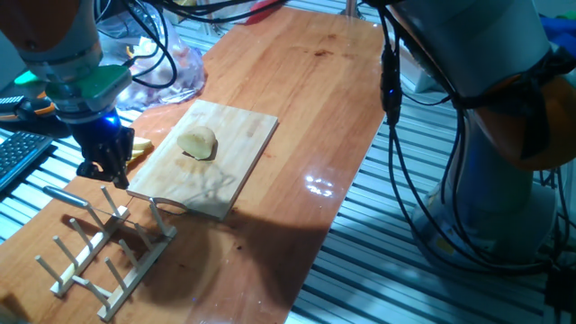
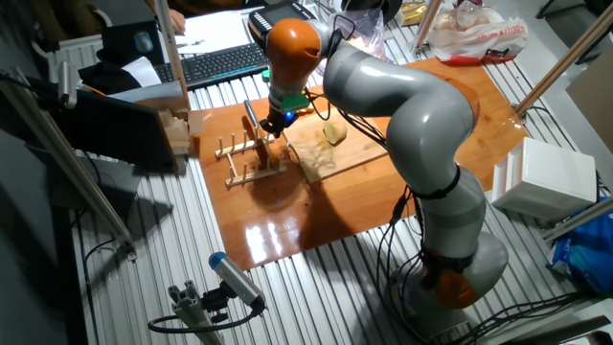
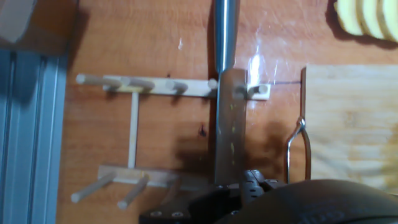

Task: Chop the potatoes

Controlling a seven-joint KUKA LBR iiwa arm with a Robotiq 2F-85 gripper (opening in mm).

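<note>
I should next grab the knife by its blade along the blunt spine [image 3: 231, 163]. The blade has two flat sides, while the steel handle is round.
A pale yellow potato [image 1: 198, 142] lies on the wooden cutting board [image 1: 236, 157]; it also shows in the other fixed view [image 2: 333, 132]. My gripper [image 1: 105, 171] hangs left of the board, just above a wooden peg rack [image 1: 99, 252]. A knife lies across the rack, steel handle [image 3: 226, 31] away from me and blade [image 3: 231, 134] running toward my hand. In the hand view my gripper [image 3: 217, 190] is at the bottom edge, its dark fingers open by the blade. It holds nothing that I can see. The potato is out of the hand view.
A fanned row of thin yellow slices [image 3: 367, 15] lies beside the board's far corner. A bent wire piece [image 3: 297, 149] rests at the board's edge [image 3: 311, 124]. A clear plastic bag [image 1: 175, 72] and a keyboard [image 1: 18, 157] lie beyond the rack.
</note>
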